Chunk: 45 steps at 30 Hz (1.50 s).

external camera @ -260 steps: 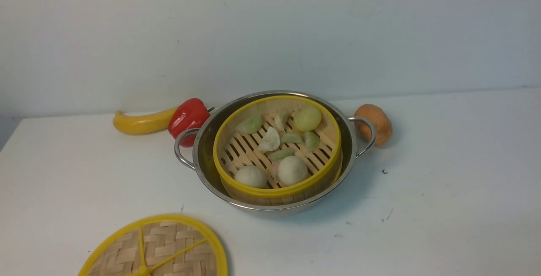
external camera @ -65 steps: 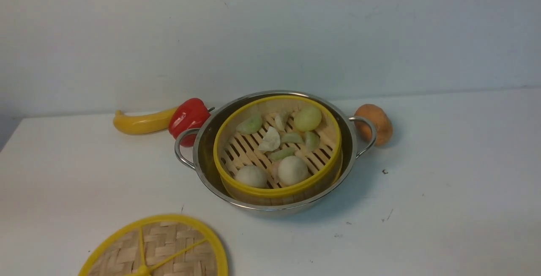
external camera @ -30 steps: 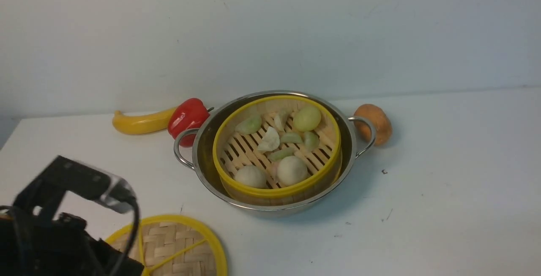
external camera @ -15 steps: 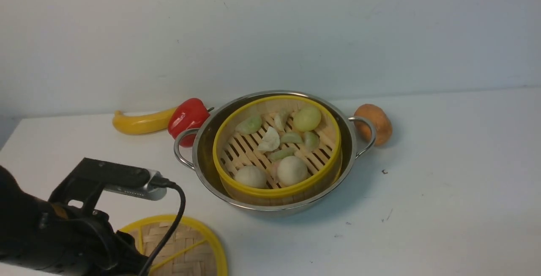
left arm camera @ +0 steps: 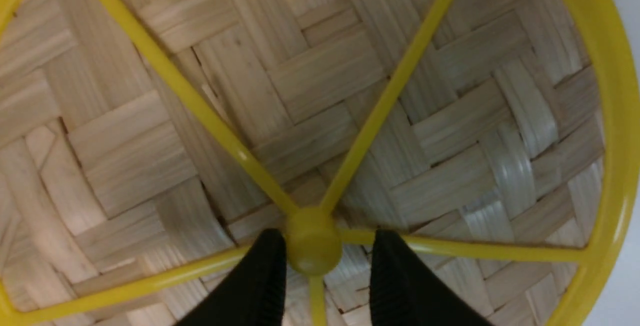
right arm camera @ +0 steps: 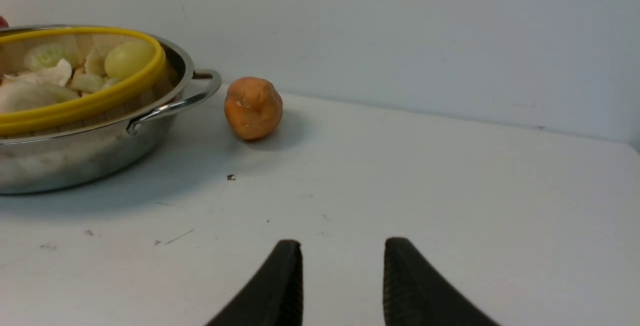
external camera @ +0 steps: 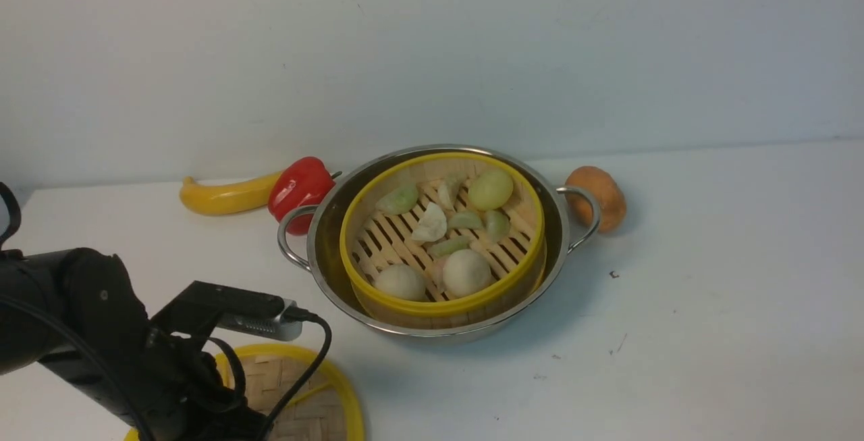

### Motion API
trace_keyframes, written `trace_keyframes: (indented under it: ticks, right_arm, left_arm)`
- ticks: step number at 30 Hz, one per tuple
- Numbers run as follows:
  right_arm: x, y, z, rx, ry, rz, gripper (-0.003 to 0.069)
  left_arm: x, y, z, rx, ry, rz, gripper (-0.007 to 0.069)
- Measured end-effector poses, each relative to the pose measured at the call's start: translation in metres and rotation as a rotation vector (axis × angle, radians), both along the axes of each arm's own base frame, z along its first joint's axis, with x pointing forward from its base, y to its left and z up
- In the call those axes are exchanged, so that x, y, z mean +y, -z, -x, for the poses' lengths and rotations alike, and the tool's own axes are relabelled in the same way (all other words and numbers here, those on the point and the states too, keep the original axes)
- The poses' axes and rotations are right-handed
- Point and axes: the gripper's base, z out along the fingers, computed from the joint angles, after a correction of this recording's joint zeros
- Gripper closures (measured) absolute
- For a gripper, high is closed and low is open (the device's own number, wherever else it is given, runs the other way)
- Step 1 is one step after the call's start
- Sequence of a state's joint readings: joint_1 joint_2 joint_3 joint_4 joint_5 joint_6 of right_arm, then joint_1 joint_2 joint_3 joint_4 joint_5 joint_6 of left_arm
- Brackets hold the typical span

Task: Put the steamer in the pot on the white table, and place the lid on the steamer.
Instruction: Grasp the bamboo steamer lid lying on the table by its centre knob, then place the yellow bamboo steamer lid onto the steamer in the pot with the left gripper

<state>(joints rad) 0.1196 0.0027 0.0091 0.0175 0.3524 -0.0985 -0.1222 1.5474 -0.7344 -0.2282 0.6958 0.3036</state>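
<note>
The woven lid spreads far wider than my open fingers, so my left gripper needs to grab it next by its narrow central knob (left arm camera: pixel 313 242).
The steamer (external camera: pixel 391 238), a yellow-rimmed bamboo basket holding pale dumplings and buns, sits inside the shiny pot (external camera: pixel 432 334) at the middle of the white table (external camera: pixel 675 326). The woven lid (external camera: pixel 334 387) lies flat near the table's front left, partly hidden under my left arm (external camera: pixel 101 333). In the left wrist view, my left gripper (left arm camera: pixel 328 234) is open. Its fingers (left arm camera: pixel 267 271) stand on either side of the lid's (left arm camera: pixel 325 76) central knob (left arm camera: pixel 312 241), with a gap on one side. My right gripper (right arm camera: pixel 344 246) hangs open and empty over bare table (right arm camera: pixel 450 191), to the right of the pot (right arm camera: pixel 75 156).
A yellow banana (external camera: pixel 223 198) and a red pepper (external camera: pixel 300 188) lie behind the pot's left handle. An orange potato-like lump (external camera: pixel 604 198) sits just beyond its right handle (right arm camera: pixel 175 101). A pale wall closes the back of the table.
My left arm has come in from the lower left and settled lower over the lid, covering more of it. The pot, the steamer and the lid have not moved.
</note>
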Motion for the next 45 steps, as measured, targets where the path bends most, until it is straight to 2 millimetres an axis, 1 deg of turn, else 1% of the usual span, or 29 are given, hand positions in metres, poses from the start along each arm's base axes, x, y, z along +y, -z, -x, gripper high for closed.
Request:
trace_keyframes:
  ticks: [8,11,13,14,20,22,24,26,27,28,31,33,36,38,41,43,44,45]
  right_arm:
    - [0.0,0.0,0.0,-0.002,0.0,-0.001,0.041]
    - [0.0,0.0,0.0,-0.002,0.0,-0.001,0.041]
    - [0.0,0.0,0.0,-0.002,0.0,-0.001,0.041]
    - [0.0,0.0,0.0,-0.002,0.0,0.0,0.041]
    - [0.0,0.0,0.0,-0.002,0.0,0.0,0.041]
    - [0.0,0.0,0.0,-0.002,0.0,0.0,0.041]
    - [0.0,0.0,0.0,-0.002,0.0,0.0,0.041]
    - [0.0,0.0,0.0,-0.002,0.0,-0.001,0.041]
    - [0.0,0.0,0.0,-0.002,0.0,-0.001,0.041]
    - [0.0,0.0,0.0,-0.002,0.0,-0.001,0.041]
    - [0.0,0.0,0.0,-0.002,0.0,-0.001,0.041]
    - [0.0,0.0,0.0,-0.002,0.0,-0.001,0.041]
    - [0.0,0.0,0.0,-0.002,0.0,-0.001,0.041]
    - [0.0,0.0,0.0,-0.002,0.0,-0.001,0.041]
    - [0.0,0.0,0.0,-0.002,0.0,-0.001,0.041]
    - [0.0,0.0,0.0,-0.002,0.0,-0.001,0.041]
    - [0.0,0.0,0.0,-0.002,0.0,-0.001,0.041]
    - [0.0,0.0,0.0,-0.002,0.0,-0.001,0.041]
  left_arm:
    - [0.0,0.001,-0.005,-0.045,-0.005,-0.006,0.0394]
    - [0.0,0.001,-0.006,-0.043,-0.004,-0.007,0.0425]
    - [0.0,0.001,-0.006,-0.039,-0.003,-0.006,0.0464]
    - [0.0,0.0,-0.006,-0.036,0.0,-0.008,0.0507]
    - [0.004,-0.007,-0.002,0.05,0.07,-0.062,0.0506]
    - [0.007,-0.025,0.004,0.087,0.109,-0.096,0.0506]
    - [0.009,-0.046,0.006,0.058,0.123,-0.11,0.0506]
    - [0.009,-0.074,0.007,-0.039,0.122,-0.111,0.0506]
    - [0.01,-0.082,0.008,-0.07,0.121,-0.11,0.0506]
    - [0.01,-0.096,0.008,-0.132,0.117,-0.106,0.0506]
    - [0.008,-0.129,0.006,-0.27,0.109,-0.078,0.0506]
    - [0.005,-0.142,0.002,-0.325,0.115,-0.054,0.0506]
    - [-0.002,-0.154,-0.012,-0.367,0.156,-0.03,0.0506]
    - [-0.009,-0.155,-0.025,-0.381,0.187,-0.023,0.0506]
    - [-0.025,-0.153,-0.051,-0.397,0.222,-0.009,0.0506]
    - [-0.041,-0.155,-0.069,-0.422,0.277,-0.005,0.0506]
    - [-0.044,-0.154,-0.073,-0.424,0.286,-0.004,0.0506]
    - [-0.057,-0.152,-0.087,-0.433,0.333,-0.006,0.0506]
